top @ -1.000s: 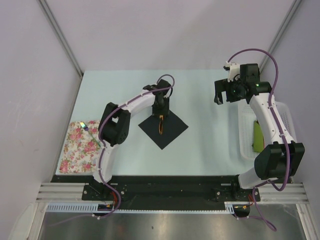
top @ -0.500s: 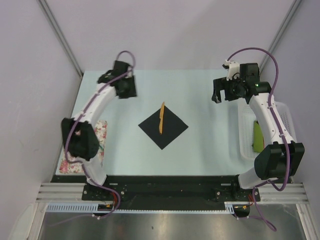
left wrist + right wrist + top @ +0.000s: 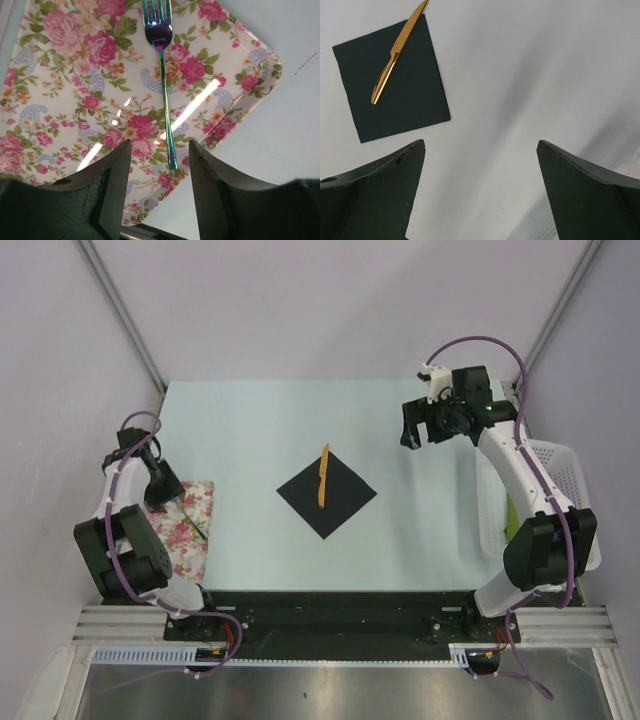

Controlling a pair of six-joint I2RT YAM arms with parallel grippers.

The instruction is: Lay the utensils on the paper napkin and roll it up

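My left gripper grabs the fork (image 3: pixel 191 523) by its handle next, tines pointing away, to lay it alongside the knife on the napkin.
The black paper napkin (image 3: pixel 335 502) (image 3: pixel 405 95) lies as a diamond mid-table. One of the utensils, a gold knife (image 3: pixel 322 476) (image 3: pixel 394 56), rests on it with its tip past the far corner. An iridescent fork (image 3: pixel 162 80) (image 3: pixel 191 523) lies on the floral tray (image 3: pixel 198 502) (image 3: pixel 65 90) at the left. My left gripper (image 3: pixel 162 488) (image 3: pixel 160 146) hovers over that tray, open, and the fork's handle end shows between its fingers untouched. My right gripper (image 3: pixel 420 428) (image 3: pixel 481 145) hangs wide open above bare table, to the right of the napkin and beyond it, holding nothing.
A white slatted basket (image 3: pixel 565 456) stands along the right table edge, partly behind my right arm. Side walls close in on both sides. The floral tray sits by the table's left front corner.
My left arm swung away from the napkin to the floral tray at the left, leaving the gold knife on the napkin. My right gripper shifted slightly left.
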